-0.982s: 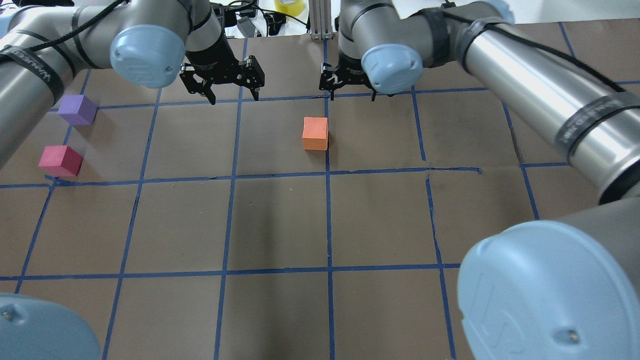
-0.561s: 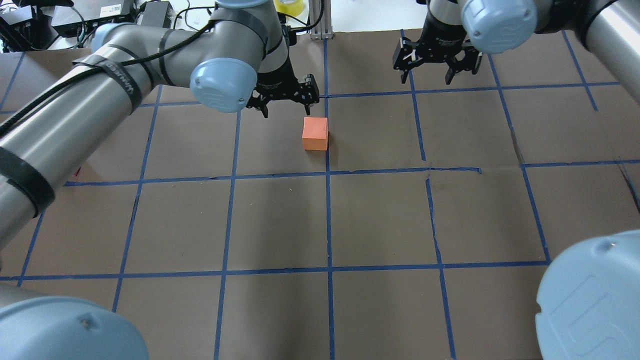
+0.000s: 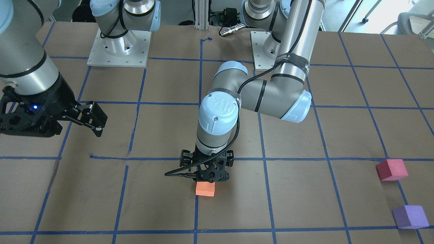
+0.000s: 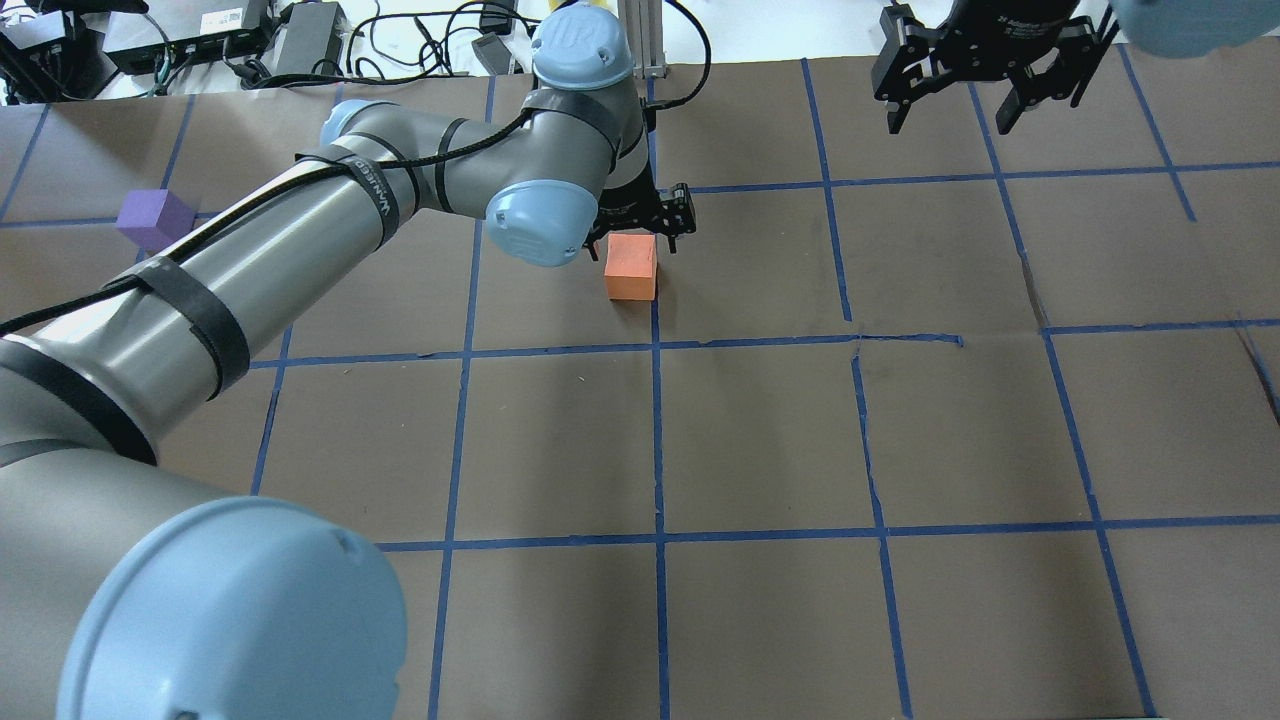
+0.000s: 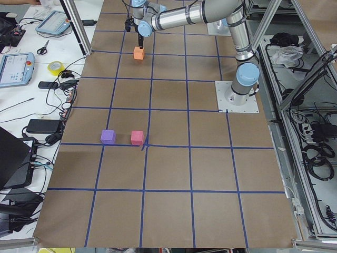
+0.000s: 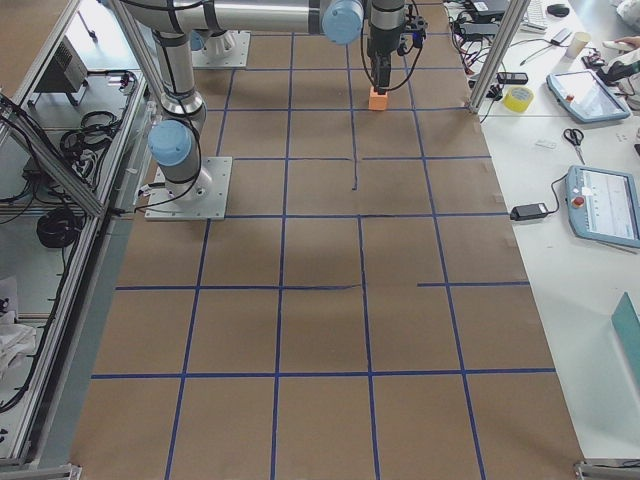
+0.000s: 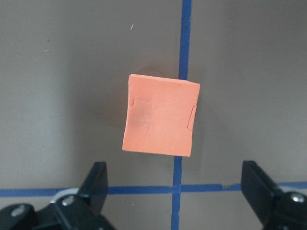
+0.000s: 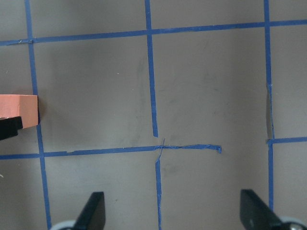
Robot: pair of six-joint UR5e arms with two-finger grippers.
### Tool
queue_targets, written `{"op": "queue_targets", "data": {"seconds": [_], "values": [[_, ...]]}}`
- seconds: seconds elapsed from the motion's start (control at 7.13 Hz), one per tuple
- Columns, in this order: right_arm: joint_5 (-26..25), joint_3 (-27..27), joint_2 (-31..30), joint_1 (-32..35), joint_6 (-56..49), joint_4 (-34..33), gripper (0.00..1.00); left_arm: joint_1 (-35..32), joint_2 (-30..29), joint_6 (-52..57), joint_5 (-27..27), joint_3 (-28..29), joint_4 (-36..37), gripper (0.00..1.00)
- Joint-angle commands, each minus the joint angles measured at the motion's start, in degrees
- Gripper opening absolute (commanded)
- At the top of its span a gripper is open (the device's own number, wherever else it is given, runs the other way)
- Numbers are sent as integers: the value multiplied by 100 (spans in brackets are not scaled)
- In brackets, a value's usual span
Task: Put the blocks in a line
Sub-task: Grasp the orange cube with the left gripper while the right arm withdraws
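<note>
My left gripper should next grab the orange block (image 4: 630, 267) by its opposite sides. Then it can line it up with the other blocks.
The orange block (image 4: 630, 267) sits on a blue tape line mid-table; it also shows in the front view (image 3: 205, 189) and sits in the middle of the left wrist view (image 7: 160, 115). My left gripper (image 4: 637, 238) hangs open just above it, its fingers (image 7: 96, 182) on either side of the block and a little short of it, not touching. The purple block (image 4: 153, 218) and the pinkish-red block (image 3: 391, 169) lie close together far off on my left side; my left arm hides the pinkish-red block in the overhead view. My right gripper (image 4: 948, 120) is open and empty over the far right of the table.
Brown paper with a blue tape grid (image 4: 660, 440) covers the table. Cables and power bricks (image 4: 250, 35) and an aluminium post (image 4: 648, 45) line the far edge. My left arm stretches high over the left half of the table.
My left gripper has moved right and now sits over the orange block. My right gripper has moved further right and away. The purple block shows again beside the left arm.
</note>
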Motion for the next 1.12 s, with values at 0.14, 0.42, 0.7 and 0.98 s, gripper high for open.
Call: {"op": "queue_targets", "data": {"seconds": [0.14, 0.42, 0.7, 0.98], "values": [[20, 97, -184, 186, 60, 71, 100, -4, -413, 268, 46, 377, 27, 100], [11, 193, -97, 615, 530, -8, 100, -4, -493, 417, 231, 386, 44, 100], [-41, 220, -52, 644, 948, -79, 100, -4, -607, 409, 328, 325, 35, 100], [-24, 256, -61, 635, 957, -79, 100, -4, -738, 339, 328, 325, 35, 100]]}}
